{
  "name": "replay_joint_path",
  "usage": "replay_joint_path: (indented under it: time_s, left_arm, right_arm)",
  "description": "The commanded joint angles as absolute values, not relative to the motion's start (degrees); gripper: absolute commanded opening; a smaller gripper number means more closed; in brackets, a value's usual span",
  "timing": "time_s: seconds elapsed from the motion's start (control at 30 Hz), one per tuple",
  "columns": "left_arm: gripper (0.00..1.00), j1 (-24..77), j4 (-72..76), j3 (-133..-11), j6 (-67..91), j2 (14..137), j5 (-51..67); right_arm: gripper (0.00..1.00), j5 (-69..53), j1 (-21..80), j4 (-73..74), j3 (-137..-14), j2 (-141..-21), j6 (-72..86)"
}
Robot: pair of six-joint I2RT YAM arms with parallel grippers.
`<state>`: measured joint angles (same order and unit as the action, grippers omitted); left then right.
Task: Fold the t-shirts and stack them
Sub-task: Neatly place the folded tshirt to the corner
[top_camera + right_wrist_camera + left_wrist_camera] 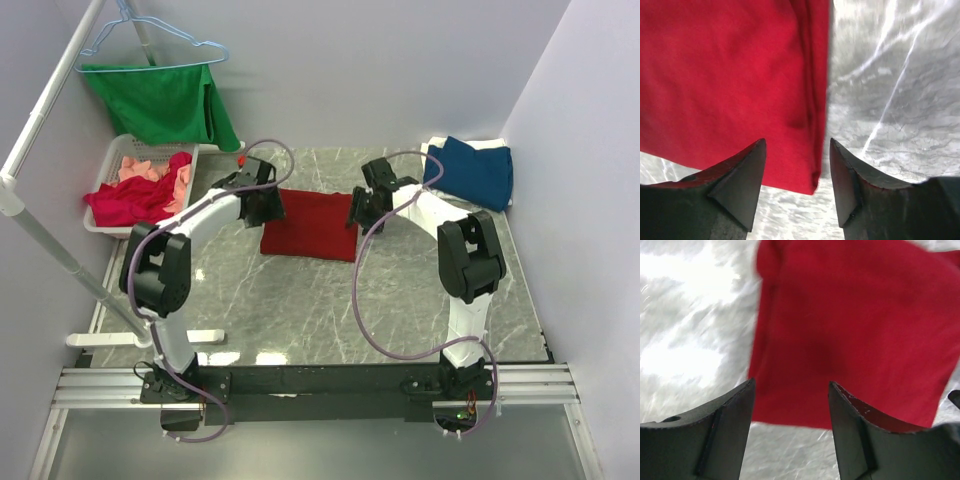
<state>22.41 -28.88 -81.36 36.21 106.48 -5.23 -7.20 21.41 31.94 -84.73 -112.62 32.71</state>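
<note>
The folded deep-red t-shirt needs to be stacked on the dark blue t-shirt, so my right gripper should next grab it by its side edge nearest the dark blue t-shirt.
A deep-red t-shirt (310, 226) lies folded into a flat rectangle on the marble table (300, 310), between my two grippers. My left gripper (264, 206) hovers at its left edge, open; in the left wrist view the open gripper (791, 386) holds nothing and the red t-shirt (855, 330) lies flat below. My right gripper (362, 211) hovers at the shirt's right edge, open (797, 143) and empty above the near corner of the red t-shirt (730, 75). A dark blue t-shirt (470, 171) lies folded on a white one (434, 150) at the back right.
A white basket (112, 168) at the back left holds a crimson shirt (130, 200) and a salmon-pink one (148, 166). A green garment (165, 100) hangs on a light-blue wire hanger (150, 35) from a white rail (45, 110). Walls close in both sides.
</note>
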Motion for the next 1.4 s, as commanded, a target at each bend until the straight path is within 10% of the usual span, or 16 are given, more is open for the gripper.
replay_joint_path:
  time_s: [0.0, 1.17, 1.37]
  left_arm:
    - [0.65, 20.1, -26.7, -79.0, 39.4, 98.4, -5.2]
    - [0.66, 8.2, -26.9, -77.8, 34.6, 89.5, -0.4]
    - [0.66, 6.9, -26.7, -77.3, 34.2, 88.9, 0.4]
  right_arm:
    - [0.61, -11.7, 20.1, 27.3, -82.6, -108.8, 30.9]
    - [0.6, -37.0, 15.0, 13.9, -84.2, -126.1, 27.2]
    - [0.15, -38.4, 15.0, 15.4, -85.9, -128.1, 27.5]
